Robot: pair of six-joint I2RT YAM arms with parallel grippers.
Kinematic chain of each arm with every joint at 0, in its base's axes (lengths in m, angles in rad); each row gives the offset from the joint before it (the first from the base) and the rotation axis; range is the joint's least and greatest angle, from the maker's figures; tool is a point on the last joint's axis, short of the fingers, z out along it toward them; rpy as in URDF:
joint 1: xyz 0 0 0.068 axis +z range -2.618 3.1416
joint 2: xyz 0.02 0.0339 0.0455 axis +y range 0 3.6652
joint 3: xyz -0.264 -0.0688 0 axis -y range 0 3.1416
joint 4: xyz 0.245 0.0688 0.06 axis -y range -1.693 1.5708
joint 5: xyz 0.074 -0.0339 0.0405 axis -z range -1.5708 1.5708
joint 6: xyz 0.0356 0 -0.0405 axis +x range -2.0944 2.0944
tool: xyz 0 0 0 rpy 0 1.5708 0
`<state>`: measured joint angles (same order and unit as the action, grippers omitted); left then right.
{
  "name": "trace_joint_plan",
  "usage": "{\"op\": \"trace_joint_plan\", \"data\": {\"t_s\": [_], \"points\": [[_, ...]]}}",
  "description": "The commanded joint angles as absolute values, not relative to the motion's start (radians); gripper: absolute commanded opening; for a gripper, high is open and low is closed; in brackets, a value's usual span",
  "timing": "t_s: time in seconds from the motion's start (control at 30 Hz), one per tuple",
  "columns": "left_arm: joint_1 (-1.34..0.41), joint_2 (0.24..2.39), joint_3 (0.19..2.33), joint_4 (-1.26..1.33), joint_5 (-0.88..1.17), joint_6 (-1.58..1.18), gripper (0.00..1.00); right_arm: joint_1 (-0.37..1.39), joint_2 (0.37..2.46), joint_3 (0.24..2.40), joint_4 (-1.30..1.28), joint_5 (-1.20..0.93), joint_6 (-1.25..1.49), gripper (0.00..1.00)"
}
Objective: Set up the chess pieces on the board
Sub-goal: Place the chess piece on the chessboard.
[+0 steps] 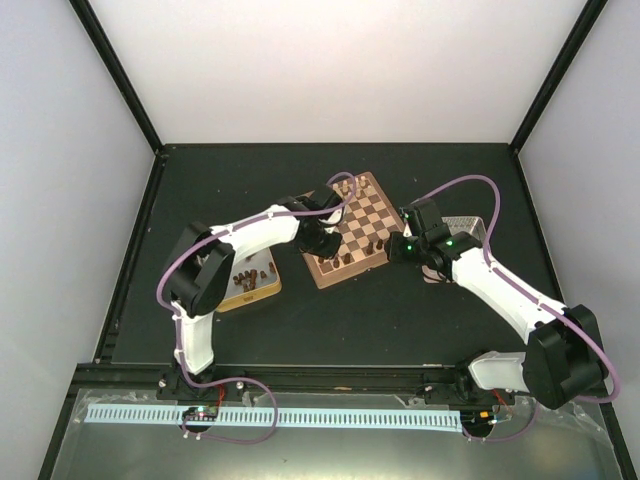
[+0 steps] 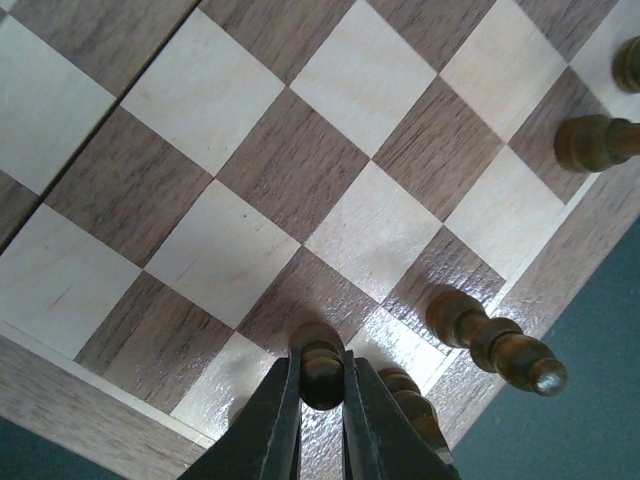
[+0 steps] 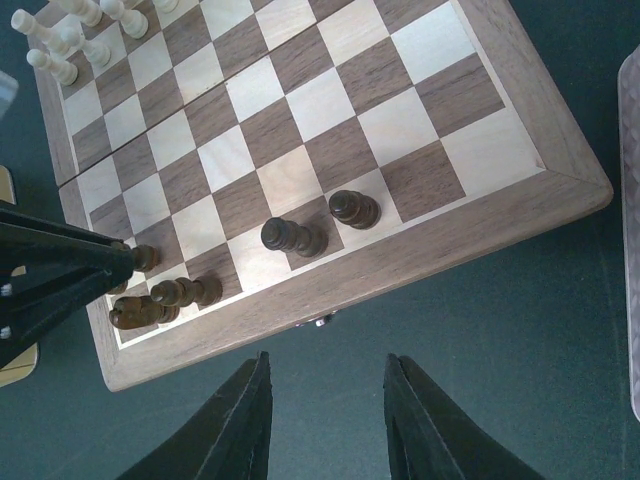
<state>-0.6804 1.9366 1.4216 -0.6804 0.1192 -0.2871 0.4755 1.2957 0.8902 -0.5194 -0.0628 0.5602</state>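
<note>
My left gripper releases the small dark-brown pawn (image 2: 322,372) next: it is upright, its base at the dark square beside two pieces, so it would stand there.
The board (image 1: 352,228) lies mid-table, turned at an angle. My left gripper (image 2: 322,385) is shut on a small dark-brown pawn (image 2: 322,372) whose base rests on a square in the board's corner area. Two more dark chess pieces (image 2: 497,342) stand close beside it, one (image 2: 410,402) partly hidden behind the right finger. My right gripper (image 3: 325,365) hangs open and empty over the dark table just off the board's rim (image 3: 400,255). From there, dark pieces (image 3: 293,236) show on the nearest rows, with the left gripper (image 3: 60,270) at the corner.
Pale cream chessmen (image 3: 70,40) stand along the board's far side. A tan tin (image 1: 250,280) with several dark pieces sits left of the board, under the left arm. A pale basket (image 1: 466,229) lies right of the board, behind the right arm.
</note>
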Motion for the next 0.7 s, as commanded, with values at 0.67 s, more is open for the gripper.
{"op": "trace_joint_plan", "data": {"t_s": [0.67], "points": [[-0.687, 1.961, 1.494, -0.726, 0.119, -0.278, 0.26, 0.477, 1.287, 0.891, -0.523, -0.059, 0.565, 0.32]]}}
